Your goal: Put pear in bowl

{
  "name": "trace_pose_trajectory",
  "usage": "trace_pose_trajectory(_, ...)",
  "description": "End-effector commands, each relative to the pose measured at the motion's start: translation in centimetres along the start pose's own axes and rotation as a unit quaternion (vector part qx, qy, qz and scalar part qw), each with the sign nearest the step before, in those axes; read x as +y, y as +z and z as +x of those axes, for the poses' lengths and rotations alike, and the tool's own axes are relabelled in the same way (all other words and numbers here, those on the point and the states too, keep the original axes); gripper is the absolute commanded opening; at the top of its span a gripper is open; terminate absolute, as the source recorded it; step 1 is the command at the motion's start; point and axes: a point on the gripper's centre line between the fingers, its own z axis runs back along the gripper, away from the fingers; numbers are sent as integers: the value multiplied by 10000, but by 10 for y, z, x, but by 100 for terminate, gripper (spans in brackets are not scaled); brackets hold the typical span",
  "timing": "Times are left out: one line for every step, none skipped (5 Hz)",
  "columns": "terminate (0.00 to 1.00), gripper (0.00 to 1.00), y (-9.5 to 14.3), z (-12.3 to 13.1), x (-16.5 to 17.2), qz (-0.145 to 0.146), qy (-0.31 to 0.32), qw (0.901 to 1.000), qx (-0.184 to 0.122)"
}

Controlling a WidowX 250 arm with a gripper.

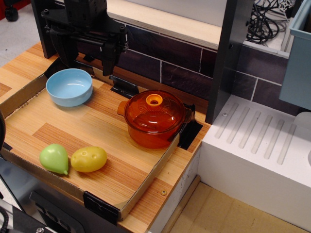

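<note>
The light-green pear should go in the light-blue bowl [69, 86], so the robot's gripper next needs to grab it by its rounded body [53, 157].
The light-green pear [54, 158] lies on its side near the front left corner of the wooden tray, its pointed tip toward the front. It touches or nearly touches a yellow potato-like toy [89, 159] on its right. The light-blue bowl [69, 86] sits empty at the tray's back left. My black gripper [87, 54] hangs above and just behind the bowl, far from the pear. Its jaws are spread wide, one finger [64, 48] on the left and one on the right, with nothing between them.
An orange translucent lidded pot [154, 119] stands at the tray's back right. The wooden tray [102, 131] has low cardboard walls with black clips. A dark post [228, 58] rises right of the pot, and a white ridged drainboard [262, 141] lies beyond it.
</note>
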Motion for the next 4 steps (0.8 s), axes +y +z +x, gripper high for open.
trace_pose_trajectory(0, 100, 0, 0, 0, 0, 0, 10000, 0)
trace_pose_trajectory(0, 100, -8, -19, 11, -117, -1212, 9920, -333)
trace_pose_trajectory(0, 100, -8, -33, 28, -860, -2358, 9678, -204)
trace_pose_trajectory(0, 100, -5, -34, 52, -1596, -3084, 9377, 112)
